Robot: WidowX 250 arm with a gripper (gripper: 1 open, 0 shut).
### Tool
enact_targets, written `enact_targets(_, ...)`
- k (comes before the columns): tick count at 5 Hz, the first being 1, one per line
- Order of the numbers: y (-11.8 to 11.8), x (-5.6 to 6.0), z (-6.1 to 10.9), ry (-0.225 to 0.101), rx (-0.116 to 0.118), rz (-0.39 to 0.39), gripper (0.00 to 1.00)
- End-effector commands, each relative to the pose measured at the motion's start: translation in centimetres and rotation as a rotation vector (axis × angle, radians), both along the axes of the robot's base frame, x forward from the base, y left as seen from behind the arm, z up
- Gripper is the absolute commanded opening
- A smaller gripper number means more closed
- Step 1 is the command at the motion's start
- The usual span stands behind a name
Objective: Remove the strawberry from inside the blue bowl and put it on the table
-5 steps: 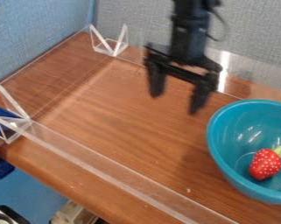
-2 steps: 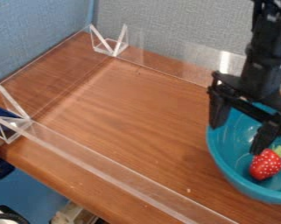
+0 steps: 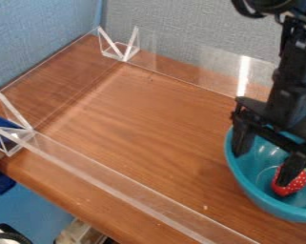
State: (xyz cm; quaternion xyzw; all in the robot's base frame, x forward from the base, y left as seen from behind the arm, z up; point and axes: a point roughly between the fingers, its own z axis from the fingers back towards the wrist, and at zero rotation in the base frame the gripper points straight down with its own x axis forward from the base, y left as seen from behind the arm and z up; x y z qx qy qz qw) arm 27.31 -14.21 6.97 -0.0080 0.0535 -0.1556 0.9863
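Note:
My gripper should lower about 4 cm and move about 4 cm across toward the strawberry first, and then close on it. Its fingers are wide open above the bottom of the bowl, and one finger is short of the red strawberry (image 3: 288, 184).
The teal-blue bowl (image 3: 255, 189) sits on the right side of the wood-grain table (image 3: 136, 119), partly cut off by the frame edge. Inside it lies the small red strawberry (image 3: 288, 184), near the bowl's right side and partly covered by one finger. My gripper (image 3: 270, 164) points straight down with its black fingers spread wide, open. It hangs low over the bowl's left half. One finger (image 3: 246, 143) is at the bowl's rim, the other just in front of the strawberry. Nothing is held.
Low clear acrylic walls (image 3: 98, 172) edge the table along the front and back. Triangular clear brackets stand at the far corner (image 3: 117, 43) and the left corner (image 3: 12, 133). A blue-grey backdrop rises behind the table.
The gripper has travelled right and down, from above the bare table centre to low over the bowl, staying open. The strawberry and bowl have not moved.

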Motion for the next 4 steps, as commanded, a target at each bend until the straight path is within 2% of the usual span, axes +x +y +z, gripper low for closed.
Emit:
enact_targets(1, -0.7, 0.0, 0.2, -0.025, -0.014, -0.003, 1.00)
enact_targets(2, -1.1, -0.3, -0.4, -0.019, -0.011, -0.003, 1.00)
enact_targets(4, -1.7, 0.2, -1.0, -0.028, -0.011, -0.007, 1.00)
